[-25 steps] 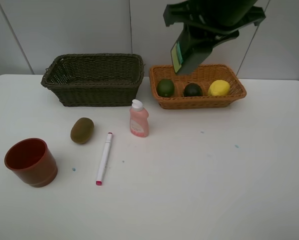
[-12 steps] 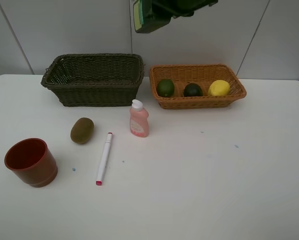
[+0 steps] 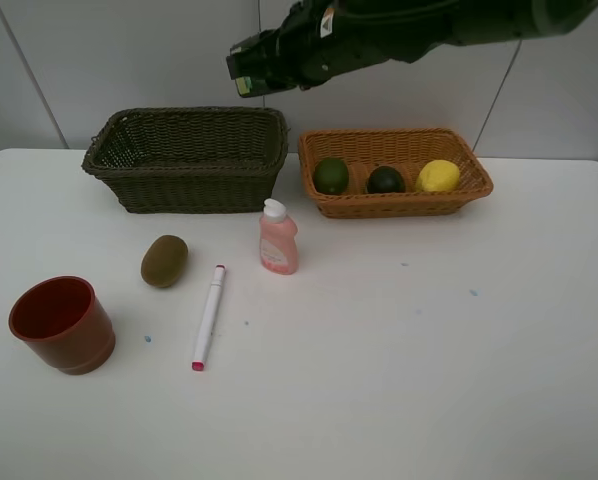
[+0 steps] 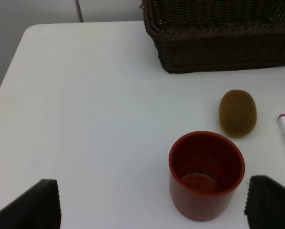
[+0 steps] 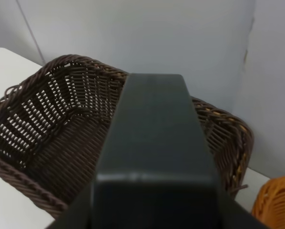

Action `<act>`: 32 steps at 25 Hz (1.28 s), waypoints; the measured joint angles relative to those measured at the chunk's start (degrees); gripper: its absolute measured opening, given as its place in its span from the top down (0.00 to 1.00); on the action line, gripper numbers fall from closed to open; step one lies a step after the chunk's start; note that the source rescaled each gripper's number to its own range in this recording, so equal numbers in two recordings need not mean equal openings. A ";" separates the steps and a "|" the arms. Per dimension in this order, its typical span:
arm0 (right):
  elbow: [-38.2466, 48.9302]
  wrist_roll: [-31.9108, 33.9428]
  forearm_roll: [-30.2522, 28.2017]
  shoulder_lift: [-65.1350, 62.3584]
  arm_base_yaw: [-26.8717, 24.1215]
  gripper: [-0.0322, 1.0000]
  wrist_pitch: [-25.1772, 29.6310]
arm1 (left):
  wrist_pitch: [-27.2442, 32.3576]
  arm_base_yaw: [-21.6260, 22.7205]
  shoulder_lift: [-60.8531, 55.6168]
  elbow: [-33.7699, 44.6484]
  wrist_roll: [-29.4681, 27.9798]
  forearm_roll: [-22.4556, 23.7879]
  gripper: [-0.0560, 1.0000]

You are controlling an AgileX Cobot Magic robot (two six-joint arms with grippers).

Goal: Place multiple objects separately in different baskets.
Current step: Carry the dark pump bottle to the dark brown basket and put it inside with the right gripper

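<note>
The grey-green bottle's lower end is well above the olive-brown basket's rim, so my right gripper needs to keep holding the bottle until it dips inside that rim.
My right gripper (image 3: 251, 68) is shut on the dark grey-green bottle (image 5: 154, 152) and holds it in the air above the dark olive-brown basket (image 3: 194, 185). The light orange-tan basket (image 3: 399, 206) holds two dark green fruits (image 3: 331, 176) (image 3: 385, 180) and the lemon (image 3: 438, 176). On the table lie the kiwi (image 3: 165, 260), the white marker (image 3: 208, 316), the upright pink bottle (image 3: 278, 238) and the red cup (image 3: 62, 324). My left gripper (image 4: 154, 207) is open, hovering in front of the cup (image 4: 207, 174), and is out of the exterior view.
The white table (image 3: 429, 360) runs wide to the right and front of the objects. Grey wall panels stand just behind both baskets. The table's left edge (image 4: 9, 71) shows in the left wrist view.
My right arm has swung left with the dark bottle, from above the tan basket to above the dark basket. Nothing on the table has moved.
</note>
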 joint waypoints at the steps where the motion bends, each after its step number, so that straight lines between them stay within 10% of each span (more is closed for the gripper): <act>1: 0.00 0.00 -0.31 1.23 0.00 0.94 -1.49 | 0.00 0.00 0.00 0.00 0.00 0.00 0.00; 9: -6.05 -0.11 -2.57 11.10 0.62 0.94 -7.40 | 0.00 0.00 0.00 0.00 0.00 0.00 0.00; 32: -21.30 -0.11 -2.76 26.47 1.34 0.94 0.38 | 0.00 0.00 0.00 0.00 0.00 0.00 0.00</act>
